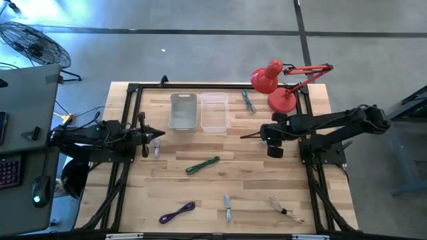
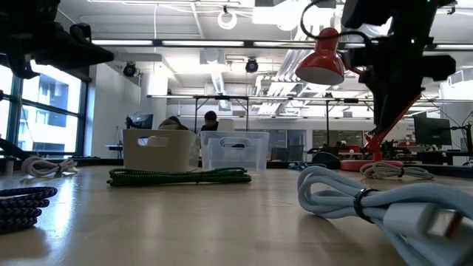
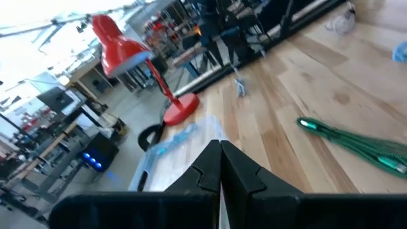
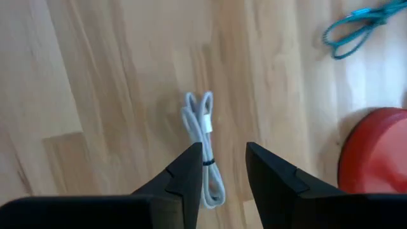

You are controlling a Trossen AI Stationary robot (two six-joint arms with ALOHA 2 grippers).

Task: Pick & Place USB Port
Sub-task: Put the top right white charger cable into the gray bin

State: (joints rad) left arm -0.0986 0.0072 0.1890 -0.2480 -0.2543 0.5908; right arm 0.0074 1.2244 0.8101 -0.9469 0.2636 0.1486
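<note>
The white cable needs to go in the grey bin, so my right gripper should next pick it up by its parts beside the black tie (image 4: 203, 143).
Several bundled cables lie flat on the wooden table. A small white cable (image 4: 205, 137) lies straight below my right gripper (image 4: 223, 147), which is open and hangs well above the table (image 1: 265, 135), its fingers on either side of the cable in the right wrist view. My left gripper (image 3: 220, 145) is shut and empty at the table's left side (image 1: 155, 135), beside another small white cable (image 1: 157, 149). A grey bin (image 1: 183, 111) and a clear bin (image 1: 214, 112) stand side by side near the far edge.
A green cable (image 1: 202, 165) lies mid-table. A purple cable (image 1: 177, 212), a light blue one (image 1: 227, 207) and a beige one (image 1: 283, 208) lie near the near edge. A teal cable (image 1: 248, 101) and a red desk lamp (image 1: 275, 85) sit at the far right.
</note>
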